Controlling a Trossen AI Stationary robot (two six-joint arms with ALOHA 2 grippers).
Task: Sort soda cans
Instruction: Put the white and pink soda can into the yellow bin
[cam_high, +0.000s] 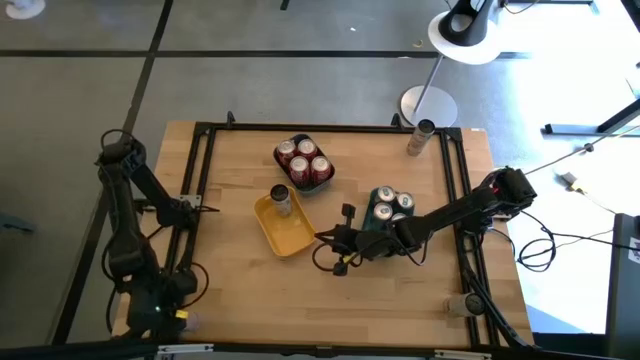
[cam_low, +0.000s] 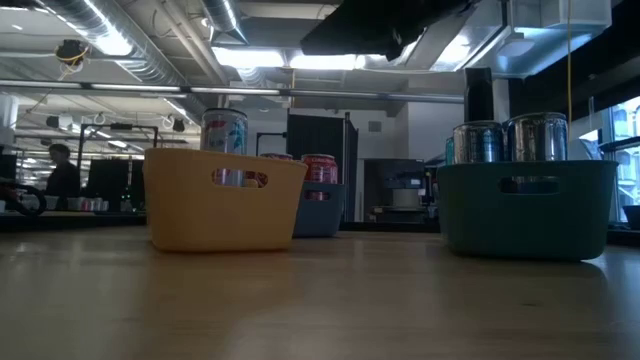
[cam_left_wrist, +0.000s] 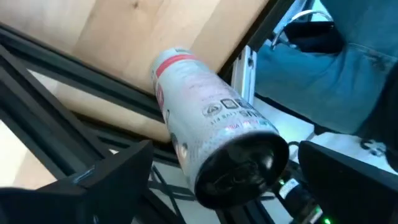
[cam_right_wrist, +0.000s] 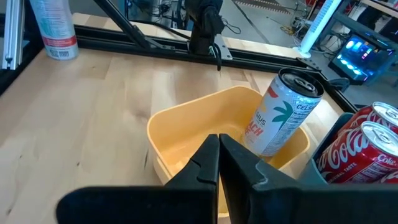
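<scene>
The white can needs to be sorted into the yellow tray, so my left gripper will next grab it by its side near the can's black end (cam_left_wrist: 231, 132).
A white soda can with a red band (cam_left_wrist: 205, 112) stands at the table's near left corner beside the black frame; the right wrist view shows it too (cam_right_wrist: 53, 28). My left gripper (cam_left_wrist: 227, 149) is open above it, one finger on each side of the can's upper end with a gap on both sides. My right gripper (cam_right_wrist: 219, 140) is shut with nothing in it, just over the near right rim of the yellow tray (cam_high: 283, 230). One pale can (cam_right_wrist: 283, 115) leans inside that tray.
A dark blue tray holds red cans (cam_high: 305, 162) at the far middle. A teal tray with silver cans (cam_high: 390, 205) sits under my right arm. A single can (cam_high: 420, 138) stands at the far right. Black frame rails (cam_high: 200, 190) run round the table's edges.
</scene>
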